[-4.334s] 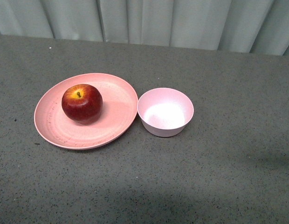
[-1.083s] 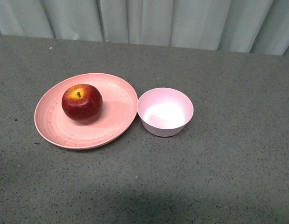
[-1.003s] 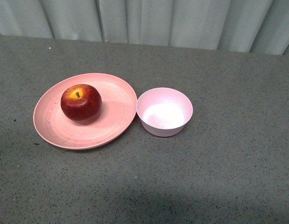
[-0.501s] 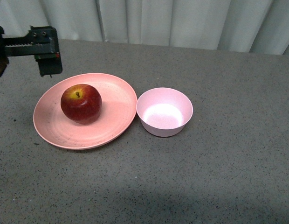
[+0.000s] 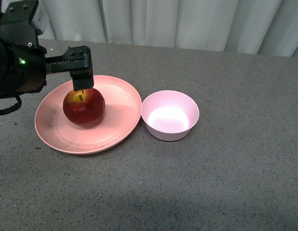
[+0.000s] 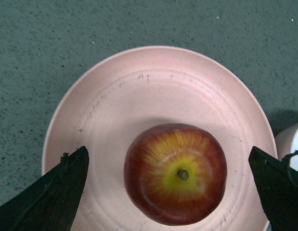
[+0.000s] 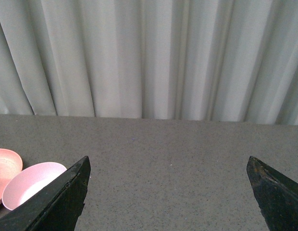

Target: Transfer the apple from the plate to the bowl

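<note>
The left gripper grabs the apple (image 5: 84, 108) by its round red sides next, to move it from the plate into the bowl (image 5: 170, 115).
The dark red apple (image 5: 84, 108) with its yellow stem patch sits left of centre on the salmon-pink plate (image 5: 117, 113). Just right of the plate stands the pale pink bowl (image 5: 170, 115), with nothing in it. In the left wrist view my left gripper (image 6: 168, 153) is open and hangs above the apple (image 6: 175, 175), one jaw on each side and well apart from it. The front view shows one of its fingers (image 5: 81, 79) over the apple's top. My right gripper (image 7: 168, 160) is open over bare table, seen only in its wrist view, with the bowl (image 7: 29, 185) off to one side.
The grey speckled table (image 5: 226, 173) runs back to a pale pleated curtain (image 5: 187, 21). The black left arm (image 5: 17, 62) reaches in over the table's far left. The plate's rim nearly touches the bowl.
My left arm has come in from the left and moved right, so its finger is now over the apple. Apple, plate and bowl have not moved.
</note>
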Controlling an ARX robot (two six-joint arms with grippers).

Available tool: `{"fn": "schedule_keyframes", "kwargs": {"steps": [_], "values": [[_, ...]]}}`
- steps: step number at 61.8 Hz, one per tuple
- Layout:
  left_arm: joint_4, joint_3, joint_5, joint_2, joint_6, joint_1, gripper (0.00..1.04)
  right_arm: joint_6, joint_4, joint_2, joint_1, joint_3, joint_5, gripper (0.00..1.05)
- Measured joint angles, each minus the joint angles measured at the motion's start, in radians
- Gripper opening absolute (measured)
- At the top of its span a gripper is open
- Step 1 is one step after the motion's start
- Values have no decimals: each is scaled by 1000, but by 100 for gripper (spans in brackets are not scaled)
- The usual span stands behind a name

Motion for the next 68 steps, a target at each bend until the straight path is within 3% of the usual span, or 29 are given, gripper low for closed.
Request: {"fn": "schedule_keyframes", "kwargs": {"steps": [10, 39, 53, 68], "values": [[-7, 2, 32, 32, -10, -16, 98, 0, 0, 0, 0, 0, 0, 95], [14, -1, 5, 96, -19, -24, 98, 0, 0, 0, 0, 0, 0, 95], [19, -1, 16, 96, -20, -25, 69, 0, 0, 0, 0, 0, 0, 95], [16, -1, 15, 86, -23, -35, 64, 0, 0, 0, 0, 0, 0, 95]]}}
